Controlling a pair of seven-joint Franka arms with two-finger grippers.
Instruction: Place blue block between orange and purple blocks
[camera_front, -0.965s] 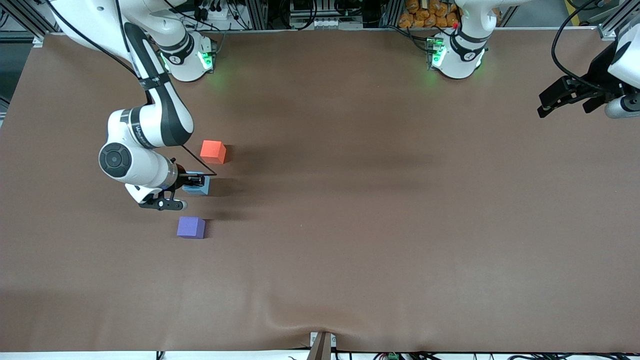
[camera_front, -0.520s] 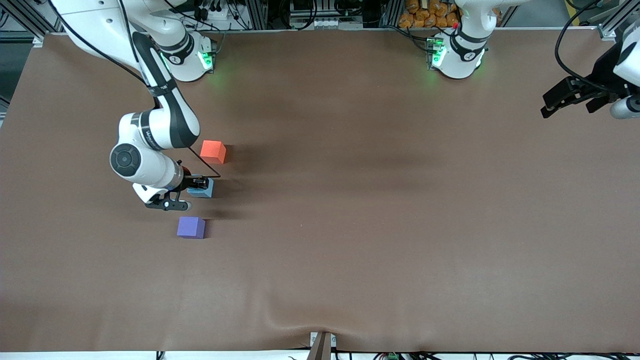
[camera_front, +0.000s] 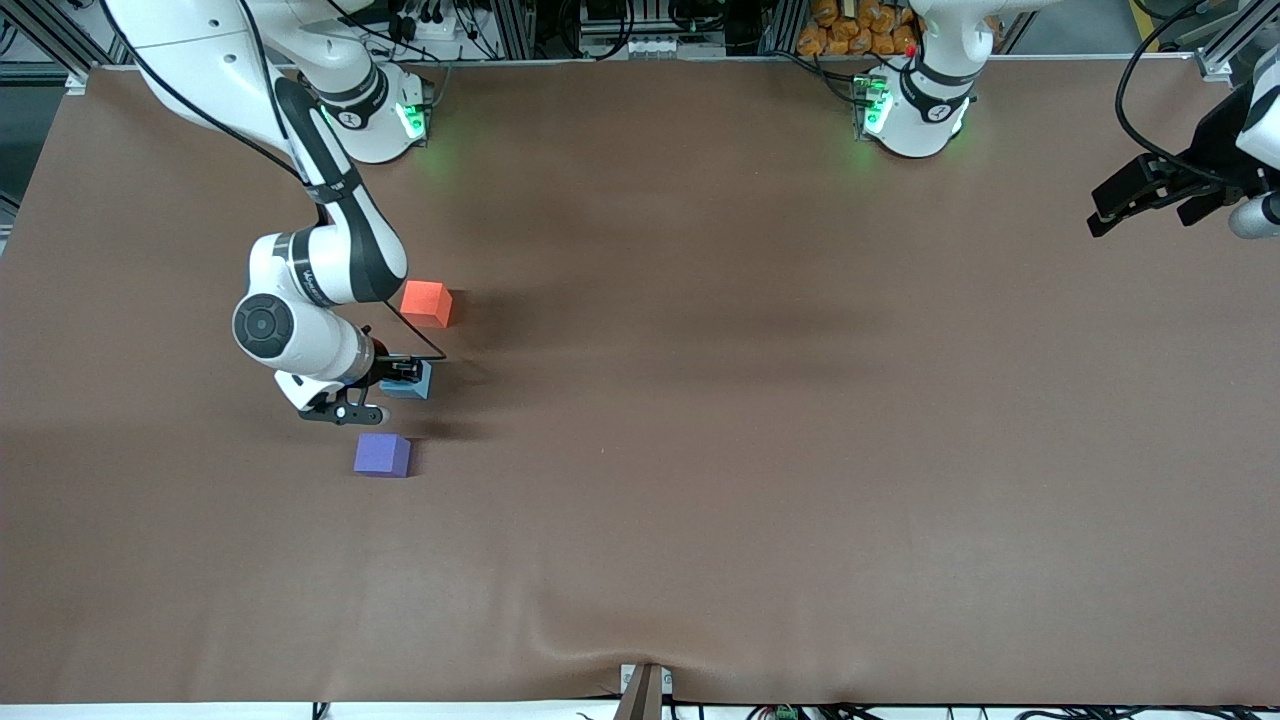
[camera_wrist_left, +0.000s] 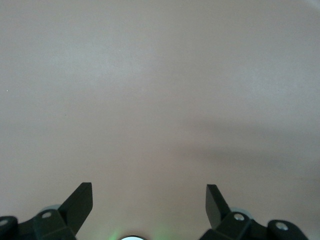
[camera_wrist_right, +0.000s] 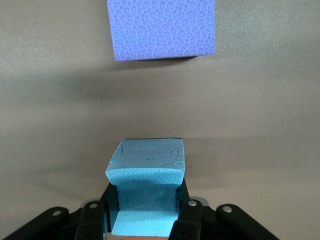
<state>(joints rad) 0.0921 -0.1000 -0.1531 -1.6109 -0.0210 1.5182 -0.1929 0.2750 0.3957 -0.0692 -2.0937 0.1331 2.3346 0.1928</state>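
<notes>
My right gripper opens next, since the blue block (camera_front: 405, 389) (camera_wrist_right: 145, 165) sits low on the tabletop between the orange and purple blocks and would stand.
My right gripper (camera_front: 402, 376) is shut on the light sky-blue block (camera_front: 412, 379), squeezing it between its fingers in the right wrist view (camera_wrist_right: 146, 192). It holds the block over the table between the orange block (camera_front: 426, 302) and the purple block (camera_front: 382, 454). The purple block also shows in the right wrist view (camera_wrist_right: 161, 27). I cannot tell whether the blue block touches the table. My left gripper (camera_front: 1140, 197) is open and empty, up over the left arm's end of the table; its fingers (camera_wrist_left: 80, 202) show over bare table.
The brown table cover (camera_front: 760, 420) has a raised wrinkle at its edge nearest the front camera. The two arm bases stand along the farthest edge.
My right gripper has moved with the blue block a little way down, in line between the orange and purple blocks. The left gripper has drifted slightly outward.
</notes>
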